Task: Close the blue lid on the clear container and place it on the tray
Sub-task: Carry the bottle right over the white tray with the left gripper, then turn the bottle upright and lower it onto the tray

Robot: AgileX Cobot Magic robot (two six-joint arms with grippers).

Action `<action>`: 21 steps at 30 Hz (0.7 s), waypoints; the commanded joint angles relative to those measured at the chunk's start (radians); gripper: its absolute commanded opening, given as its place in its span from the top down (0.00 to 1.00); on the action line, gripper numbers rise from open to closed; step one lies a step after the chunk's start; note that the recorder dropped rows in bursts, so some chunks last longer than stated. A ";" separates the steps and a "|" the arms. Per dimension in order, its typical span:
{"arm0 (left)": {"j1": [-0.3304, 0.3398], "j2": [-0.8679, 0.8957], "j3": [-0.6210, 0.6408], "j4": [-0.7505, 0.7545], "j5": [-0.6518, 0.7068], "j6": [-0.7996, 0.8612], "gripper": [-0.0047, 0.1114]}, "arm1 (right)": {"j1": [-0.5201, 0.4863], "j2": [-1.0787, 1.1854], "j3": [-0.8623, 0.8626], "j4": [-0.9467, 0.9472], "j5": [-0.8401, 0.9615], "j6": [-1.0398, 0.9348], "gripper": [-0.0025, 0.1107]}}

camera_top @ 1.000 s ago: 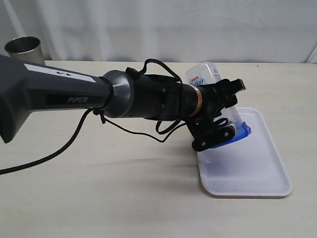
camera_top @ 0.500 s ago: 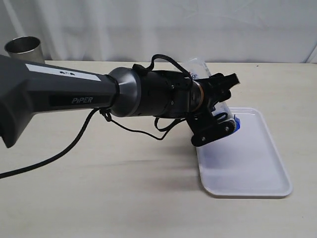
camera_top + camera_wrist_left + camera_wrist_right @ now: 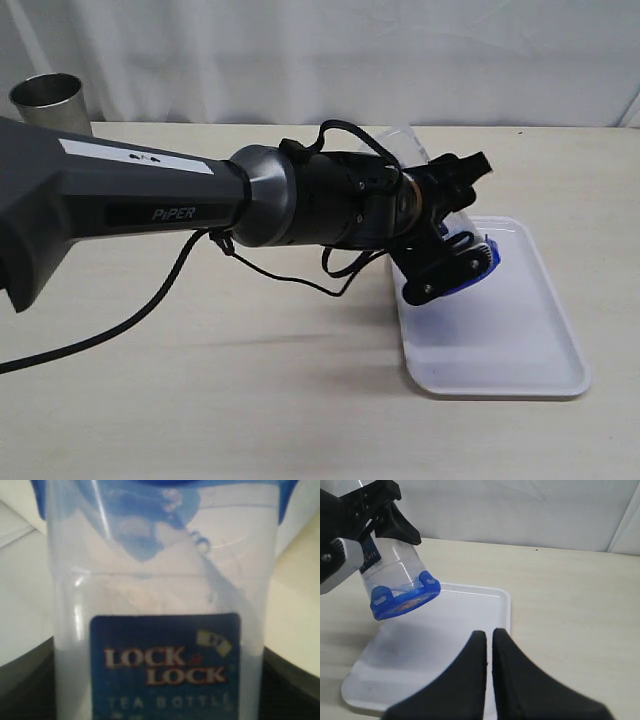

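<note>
The container is tilted, its blue lid above the tray, so it's too early to let go. My left gripper should keep holding the clear container, move about 9 cm across, over the white tray, and lower about 4 cm while turning it upright, until it rests on the tray.
My left gripper is shut on the clear container, holding it tilted with its lid end lowest. The blue lid sits on the container's mouth and hangs just above the left part of the white tray. The left wrist view is filled by the clear container with its blue label; the blue lid edges the far end. In the right wrist view, my right gripper is shut and empty, short of the tray. The lidded container is beyond it.
A grey steel cup stands at the table's back left corner. A black cable loops below the left arm. The tray lies on the right side of the beige table, with a white curtain behind.
The left arm has reached a little further right, and the held container has turned slightly, its lid end staying over the tray.
</note>
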 commanded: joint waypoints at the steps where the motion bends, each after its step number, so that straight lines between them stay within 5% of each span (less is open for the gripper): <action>1: 0.009 -0.014 -0.013 -0.030 -0.173 -0.402 0.96 | -0.004 -0.006 0.001 0.001 -0.010 -0.006 0.94; 11: 0.108 -0.013 -0.013 -0.111 -0.569 -1.045 0.96 | -0.004 -0.006 0.001 0.001 -0.008 -0.006 0.94; 15: 0.159 -0.009 -0.013 -0.105 -0.851 -1.351 0.96 | -0.004 -0.006 0.001 0.001 -0.006 -0.006 0.94; 21: 0.179 0.037 -0.013 -0.105 -1.162 -1.556 0.96 | -0.004 -0.006 0.001 0.001 -0.006 -0.006 0.94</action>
